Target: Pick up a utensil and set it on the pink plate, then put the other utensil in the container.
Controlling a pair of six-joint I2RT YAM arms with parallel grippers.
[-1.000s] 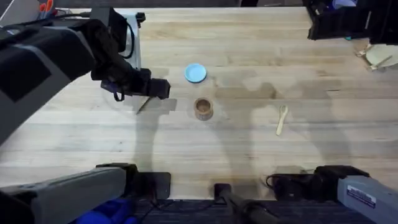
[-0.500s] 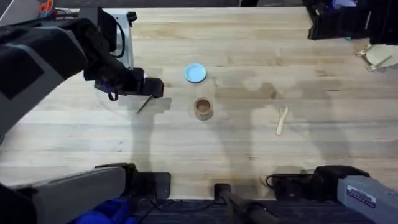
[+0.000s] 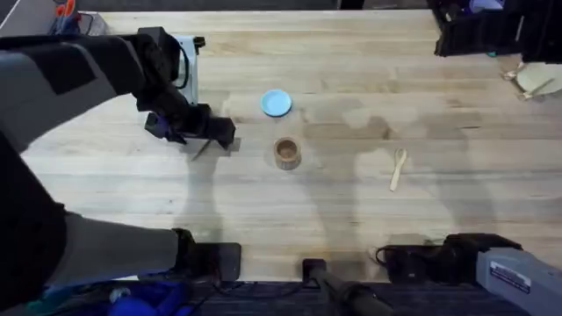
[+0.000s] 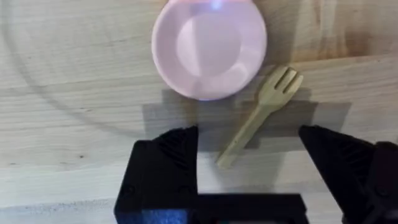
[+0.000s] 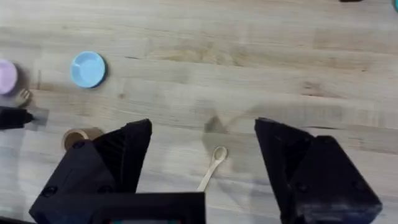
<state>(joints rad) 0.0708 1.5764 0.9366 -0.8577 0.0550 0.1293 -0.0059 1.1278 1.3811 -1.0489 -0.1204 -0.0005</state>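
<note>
The left gripper grabs the wooden fork by its bare handle [image 3: 203, 150] next, since the fork's teeth lie close against the pink plate's rim.
The wooden fork [image 4: 261, 112] lies flat on the table beside the pink plate [image 4: 209, 46], its tines almost touching the rim. My left gripper [image 4: 249, 155] is open just above it, with the fork's handle between the black fingers [image 4: 168, 158]. From overhead, the left gripper [image 3: 215, 132] covers the plate and only the fork's handle end [image 3: 201, 149] sticks out. The wooden spoon [image 3: 398, 168] lies to the right, apart from the wooden container [image 3: 287, 153]. My right gripper [image 5: 202, 134] is open, back from the spoon [image 5: 211, 167] and holding nothing.
A light blue dish [image 3: 276, 103] sits just behind the container. A white part of the left arm shows at its gripper. Dark equipment [image 3: 474, 31] and some wooden items [image 3: 534, 81] occupy the far right corner.
My left arm has shifted slightly toward the table's front, bringing its gripper closer over the fork. The fork, spoon, container and right arm have not moved.
</note>
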